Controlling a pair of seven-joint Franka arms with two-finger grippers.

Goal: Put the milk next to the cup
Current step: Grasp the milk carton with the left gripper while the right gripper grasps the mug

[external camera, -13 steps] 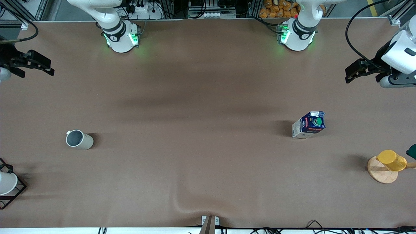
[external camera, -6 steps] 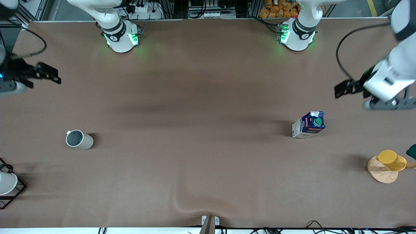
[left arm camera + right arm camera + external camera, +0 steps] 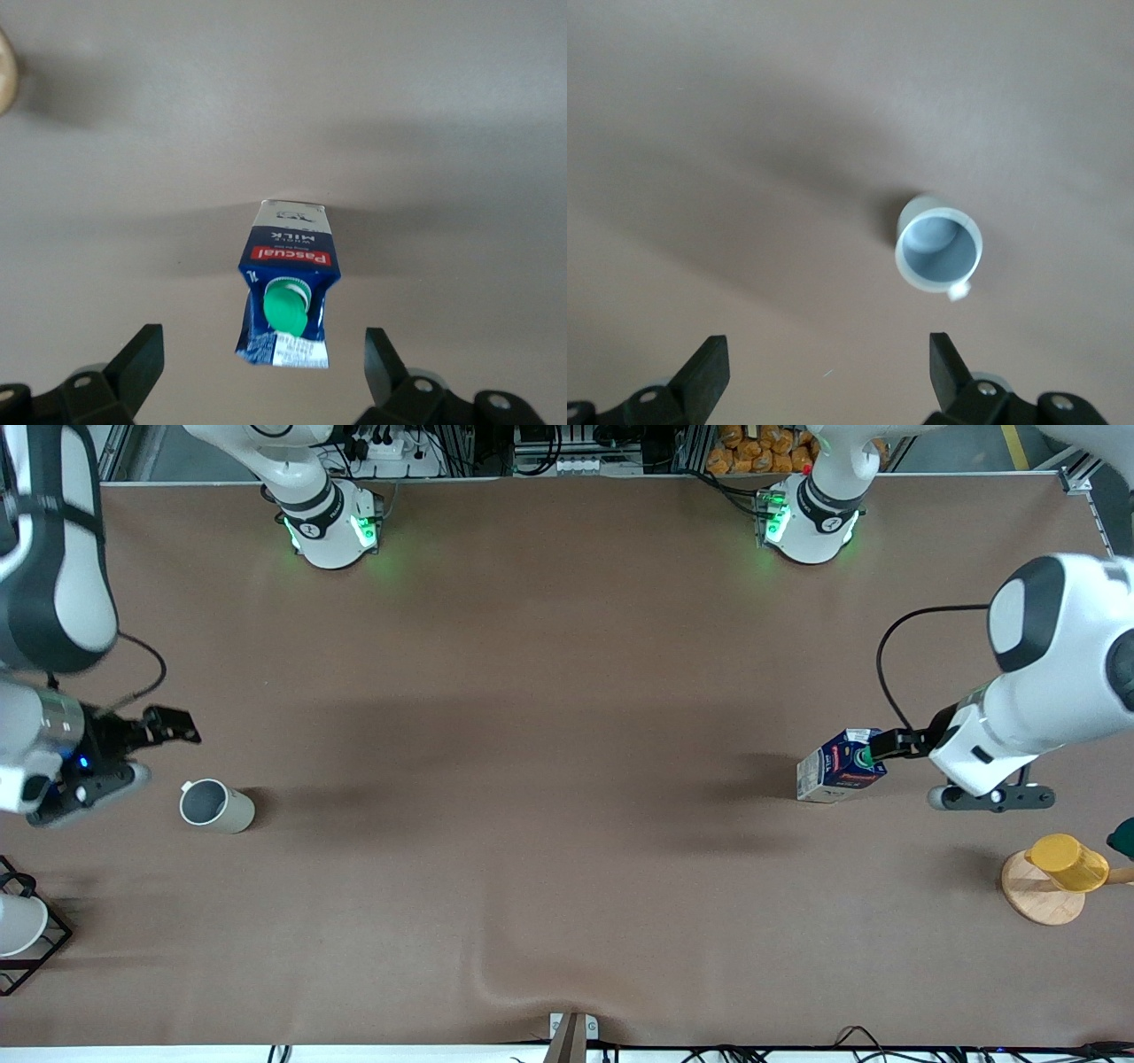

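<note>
My right gripper grabs the pale mug's rim next, to get mug and milk side by side.
The milk (image 3: 842, 766), a dark-blue carton with a green cap, stands upright on the brown table toward the left arm's end. My left gripper (image 3: 882, 745) is open and empty just above and beside its top. In the left wrist view the milk (image 3: 288, 292) lies just ahead of the open left gripper (image 3: 261, 367). The cup (image 3: 215, 806), a pale beige-grey mug, stands toward the right arm's end. My right gripper (image 3: 180, 731) is open and empty over the table beside the cup. In the right wrist view the cup (image 3: 939, 250) is ahead of the right gripper (image 3: 826, 367).
A yellow cup on a wooden stand (image 3: 1059, 868) is at the left arm's end, nearer the front camera than the milk. A white cup in a black wire rack (image 3: 18, 926) is at the right arm's end. The table cover has a fold (image 3: 496, 983) near the front edge.
Both arms have swung in from the table's ends. The left gripper has come down to the milk's top. The right gripper has come close to the cup. The milk and cup have not moved.
</note>
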